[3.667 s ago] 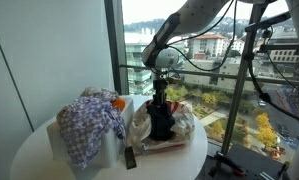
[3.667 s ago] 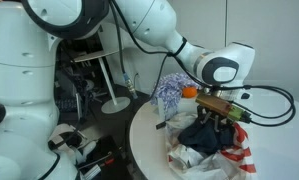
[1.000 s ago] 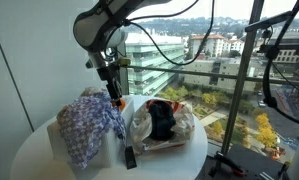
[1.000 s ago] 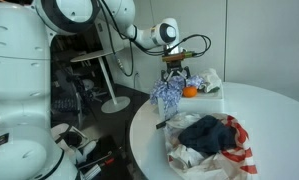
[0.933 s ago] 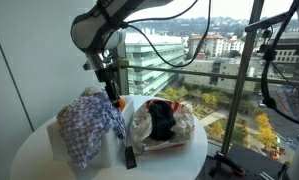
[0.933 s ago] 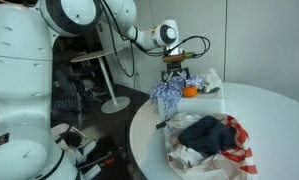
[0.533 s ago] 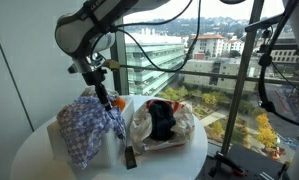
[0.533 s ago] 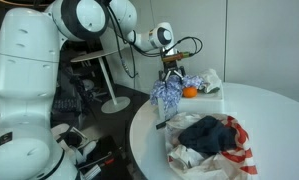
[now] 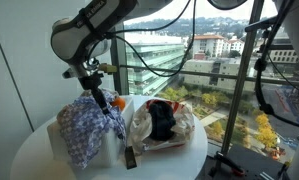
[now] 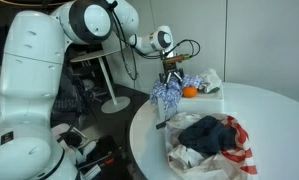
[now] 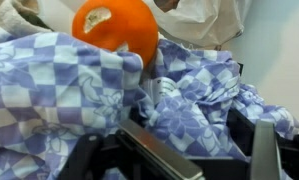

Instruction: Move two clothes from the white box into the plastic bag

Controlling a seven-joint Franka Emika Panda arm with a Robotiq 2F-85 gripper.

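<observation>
My gripper needs to close now: in the wrist view my fingers are down among the checked garment's folds, with one fold between them.
The blue-purple and white checked garment point(image 9: 89, 125) point(image 10: 169, 96) point(image 11: 59, 90) is heaped over the white box point(image 10: 210, 97) and hangs down its side. My gripper point(image 9: 93, 96) point(image 10: 172, 80) point(image 11: 204, 135) is down on top of it, open, with a fold of checked cloth bulging between the two fingers. The small orange item point(image 11: 116, 25) point(image 9: 117, 102) point(image 10: 189, 91) lies just beyond the jaws. The dark garment point(image 9: 161, 120) point(image 10: 203, 132) rests in the crinkly plastic bag point(image 9: 139, 128) point(image 10: 194, 158) with red print, beside the box.
A pale cloth point(image 11: 204, 15) lies behind the orange item in the box. A small black tag point(image 9: 130, 157) lies on the round white table point(image 9: 39, 160) in front of the bag. A tall window stands right behind the table.
The arm has swung from the dark garment in the bag over to the checked garment and come down onto it. The bag and the dark garment have not moved.
</observation>
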